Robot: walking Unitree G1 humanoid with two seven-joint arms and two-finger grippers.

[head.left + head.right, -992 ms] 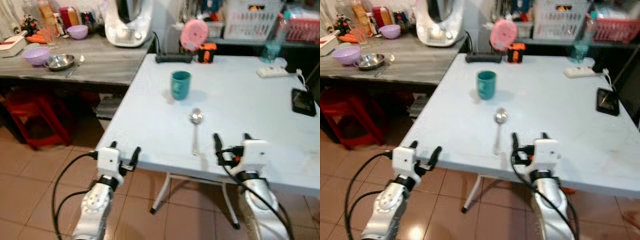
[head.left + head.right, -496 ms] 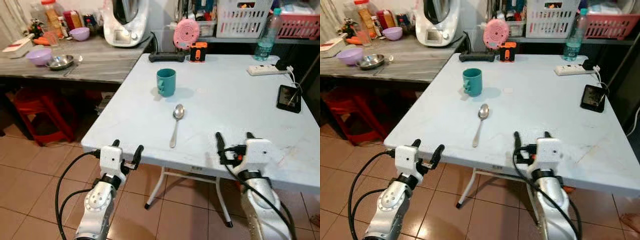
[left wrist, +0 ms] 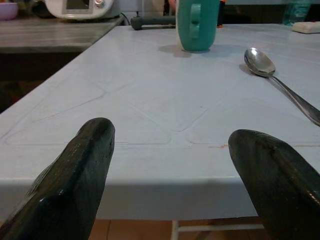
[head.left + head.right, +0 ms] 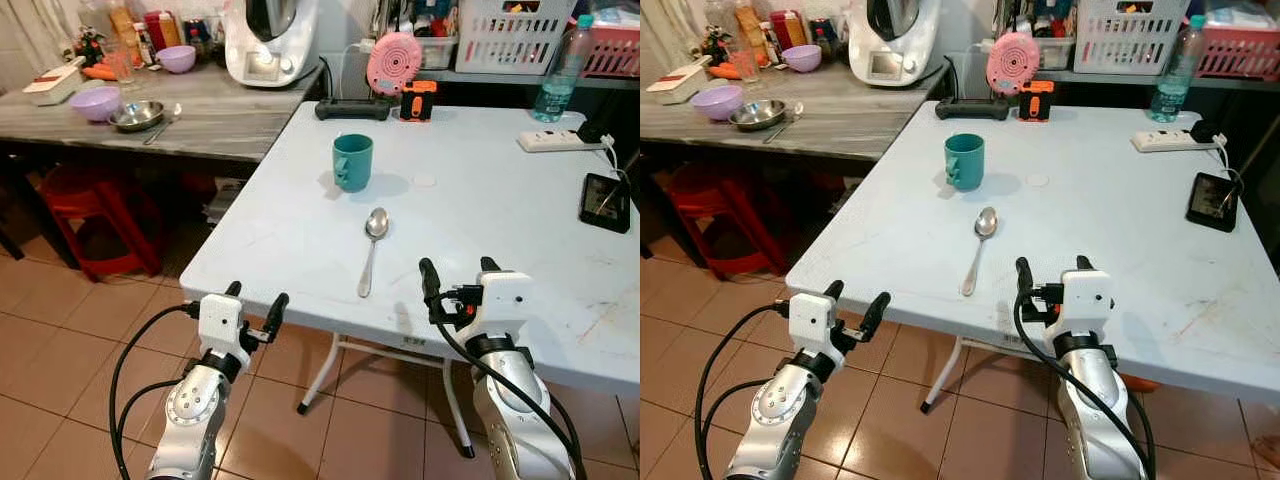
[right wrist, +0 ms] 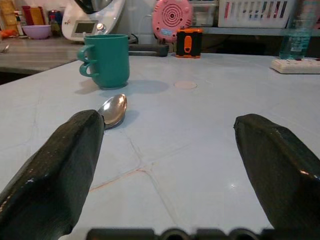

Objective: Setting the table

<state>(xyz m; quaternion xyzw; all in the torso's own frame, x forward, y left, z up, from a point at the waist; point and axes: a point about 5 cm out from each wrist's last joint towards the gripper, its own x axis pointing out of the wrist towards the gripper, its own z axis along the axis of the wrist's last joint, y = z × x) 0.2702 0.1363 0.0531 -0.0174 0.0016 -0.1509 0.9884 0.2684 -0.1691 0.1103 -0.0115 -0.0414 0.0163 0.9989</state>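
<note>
My right gripper should next take the spoon [image 4: 370, 247] to set the table. It should hold the spoon by its slender handle [image 4: 366, 270].
A teal mug [image 4: 353, 161] stands upright on the pale blue table [image 4: 500, 220], its handle turned toward the table's left edge. A metal spoon [image 4: 370, 247] lies in front of it, bowl toward the mug. My right gripper [image 4: 455, 272] hovers open just above the table's near edge, right of the spoon's handle. My left gripper [image 4: 253, 301] is open just above the table's near edge, by the left corner. In the right wrist view the mug [image 5: 106, 59] and spoon bowl [image 5: 114, 110] lie ahead on the left, beyond the left finger.
A phone [image 4: 604, 201] and a power strip [image 4: 558, 141] lie at the table's right side. A pink round device [image 4: 393, 63] and a black bar [image 4: 352, 109] sit at the back. The grey counter [image 4: 150, 110] to the left holds bowls. A red stool [image 4: 100, 215] stands beneath it.
The camera has shifted, so the whole scene sits differently in the picture. Both grippers stay open in much the same pose by the table's near edge.
</note>
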